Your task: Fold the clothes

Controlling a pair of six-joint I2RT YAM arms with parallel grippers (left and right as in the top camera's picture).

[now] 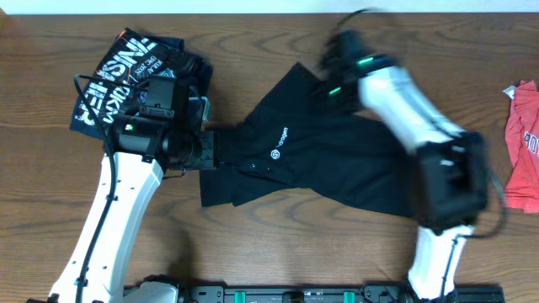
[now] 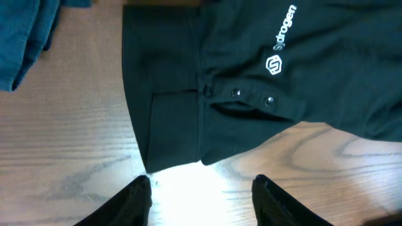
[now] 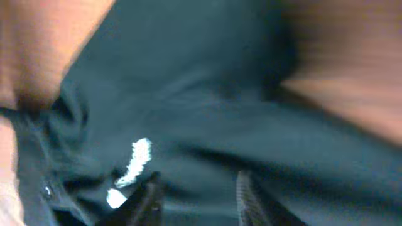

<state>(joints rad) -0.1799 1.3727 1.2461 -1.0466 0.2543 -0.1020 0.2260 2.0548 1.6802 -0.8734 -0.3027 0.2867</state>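
My right gripper grabs the far edge of the black shirt [image 1: 312,156] near the shirt's corner next, to lift and hand it to my left gripper.
A black short-sleeved shirt [image 1: 312,156] with a small white round logo [image 1: 276,153] lies crumpled across the middle of the table. My left gripper [image 1: 210,150] is at its left edge. In the left wrist view the left gripper [image 2: 201,188] is open and empty over bare wood, just short of the shirt's hem [image 2: 176,125] and button placket. My right gripper [image 1: 333,63] is blurred over the shirt's far upper corner. In the right wrist view its fingers [image 3: 198,188] are apart above the black cloth [image 3: 207,107], next to the white logo [image 3: 135,163].
A navy printed garment [image 1: 126,76] lies folded at the back left, behind the left arm; it also shows in the left wrist view [image 2: 25,37]. A red garment [image 1: 524,143] lies at the right edge. The table is brown wood [image 1: 278,244].
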